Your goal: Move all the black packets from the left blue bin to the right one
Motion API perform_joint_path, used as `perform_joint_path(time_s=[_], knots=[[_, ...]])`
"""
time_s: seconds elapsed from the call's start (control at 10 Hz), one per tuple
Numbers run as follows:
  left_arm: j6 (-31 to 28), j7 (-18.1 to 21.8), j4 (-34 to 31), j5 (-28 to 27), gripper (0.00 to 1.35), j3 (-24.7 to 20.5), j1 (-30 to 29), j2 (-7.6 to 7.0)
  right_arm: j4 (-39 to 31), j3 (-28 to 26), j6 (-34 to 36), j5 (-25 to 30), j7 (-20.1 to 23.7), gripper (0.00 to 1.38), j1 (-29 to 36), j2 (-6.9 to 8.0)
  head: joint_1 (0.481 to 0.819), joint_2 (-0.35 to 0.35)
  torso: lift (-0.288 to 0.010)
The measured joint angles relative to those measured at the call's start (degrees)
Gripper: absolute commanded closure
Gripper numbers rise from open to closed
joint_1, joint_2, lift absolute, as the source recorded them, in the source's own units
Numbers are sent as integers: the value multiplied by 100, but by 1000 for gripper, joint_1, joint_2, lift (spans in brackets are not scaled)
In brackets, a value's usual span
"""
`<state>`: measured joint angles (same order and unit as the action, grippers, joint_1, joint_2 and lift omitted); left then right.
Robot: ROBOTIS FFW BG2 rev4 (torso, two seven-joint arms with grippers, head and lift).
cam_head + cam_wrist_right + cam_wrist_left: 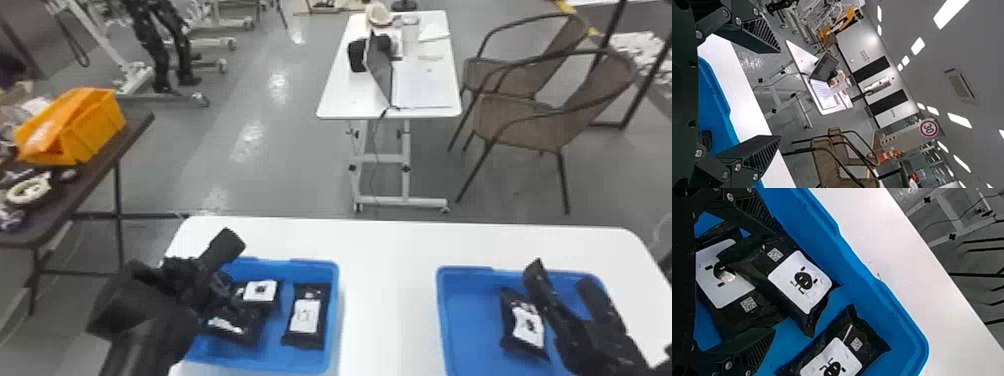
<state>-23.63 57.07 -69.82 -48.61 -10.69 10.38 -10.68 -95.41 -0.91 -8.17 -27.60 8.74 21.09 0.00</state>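
Observation:
I will grab the black packet by its long sides with my left gripper next. Then my left gripper can hand it over to my right gripper, which is on the side of the other blue bin (475, 322).
Over the left part of the left blue bin (280, 364) is my left gripper (222, 265). In the left wrist view the left gripper (772, 282) has its fingers wide apart, with two overlapping black packets (801, 282) between and beyond them. Another black packet (867, 338) lies flat beside these; in the head view this packet (305, 315) is at the bin's right side. My right gripper (560, 280) is above the right blue bin (470, 310), beside a black packet (522, 322) lying in it. The right gripper (779, 94) stands open in the right wrist view, nothing between its fingertips.
A white table (390, 300) carries both bins, with a strip of tabletop between them. Farther off stand a white desk (425, 95) with a laptop, brown chairs (525, 120), and a dark side table (95, 172) with an orange bin (90, 130).

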Motion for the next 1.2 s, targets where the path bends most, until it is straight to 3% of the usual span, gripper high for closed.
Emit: perform_joint_path(time_s=[0.3,0.5,0.9,1.0,1.1,1.2], knots=[[155,1,323,-351,139,32,182,-168,32,12,0,-58,13,260,16,0,695,184,0],[602,-200,770,-491,139,47,374,-228,54,12,0,-86,62,260,19,0,695,193,0],[1052,-692,1422,-746,193,134,662,-18,106,10,0,-165,200,282,10,0,695,166,0],[1012,-753,1490,-762,349,137,674,-1,124,8,0,-203,228,358,9,0,695,167,0],[954,-771,1535,-790,645,136,677,-7,143,4,0,-238,255,538,9,0,695,169,0],[891,-772,1565,-778,835,131,677,-28,157,0,0,-258,274,599,9,0,695,176,0]])
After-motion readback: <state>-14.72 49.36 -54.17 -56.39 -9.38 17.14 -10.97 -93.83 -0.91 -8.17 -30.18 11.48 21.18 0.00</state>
